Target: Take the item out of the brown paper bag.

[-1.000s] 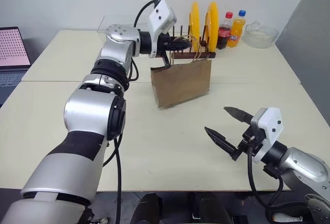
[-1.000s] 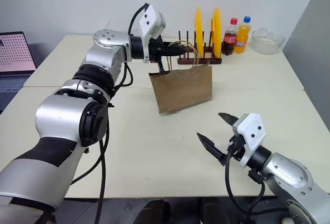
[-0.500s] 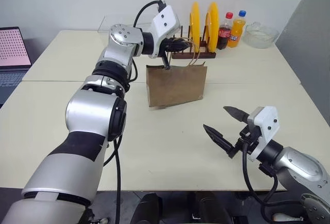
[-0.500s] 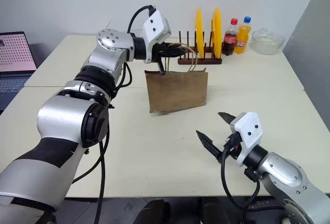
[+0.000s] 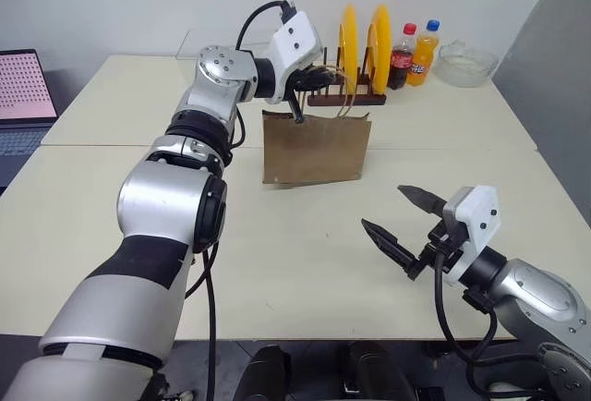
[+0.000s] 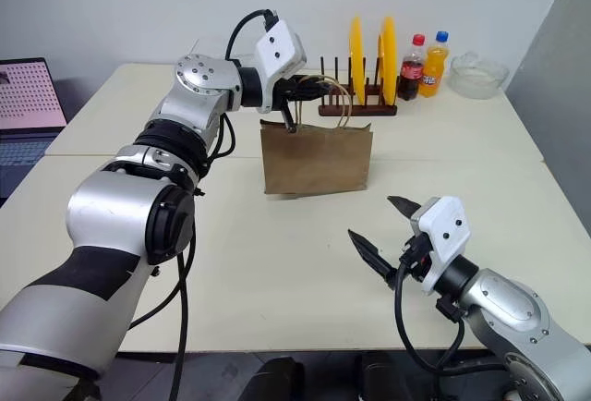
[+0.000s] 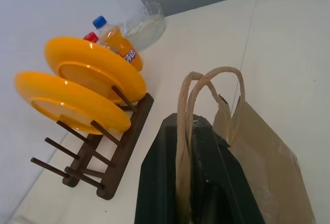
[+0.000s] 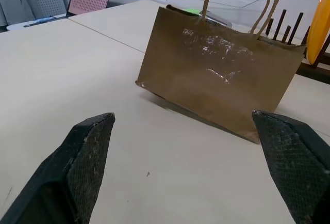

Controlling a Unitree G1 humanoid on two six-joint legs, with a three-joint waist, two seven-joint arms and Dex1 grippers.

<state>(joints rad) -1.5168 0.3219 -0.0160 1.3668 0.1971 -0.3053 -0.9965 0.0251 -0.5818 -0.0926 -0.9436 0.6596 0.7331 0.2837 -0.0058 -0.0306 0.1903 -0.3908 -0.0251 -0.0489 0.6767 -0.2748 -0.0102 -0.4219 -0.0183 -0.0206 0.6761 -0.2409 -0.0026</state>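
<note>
The bag's bottom edge touches the tabletop and its loop handles curve loosely past the gripper's fingers, so the robot's left gripper needs to open.
The brown paper bag (image 5: 316, 149) hangs upright near the middle of the table, its bottom at or just above the tabletop. My left gripper (image 5: 318, 78) is above it, shut on the bag's two loop handles (image 7: 192, 92), which run between its black fingers (image 7: 154, 182). My right gripper (image 5: 381, 207) hovers open near the table's front right, well short of the bag, and points toward it. From the right wrist the bag (image 8: 221, 74) shows its creased side between the spread fingertips (image 8: 85, 149). The bag is in plain view.
Behind the bag stands a dark wooden rack with two yellow plates (image 5: 360, 41). A cola bottle (image 5: 401, 54), an orange soda bottle (image 5: 425, 50) and a glass bowl (image 5: 466, 61) are at the back right. A laptop (image 5: 23, 96) sits at the far left.
The bag has swung from a tilt to hang level and shifted a little to the left as my left wrist turned. My right gripper stayed put and open.
</note>
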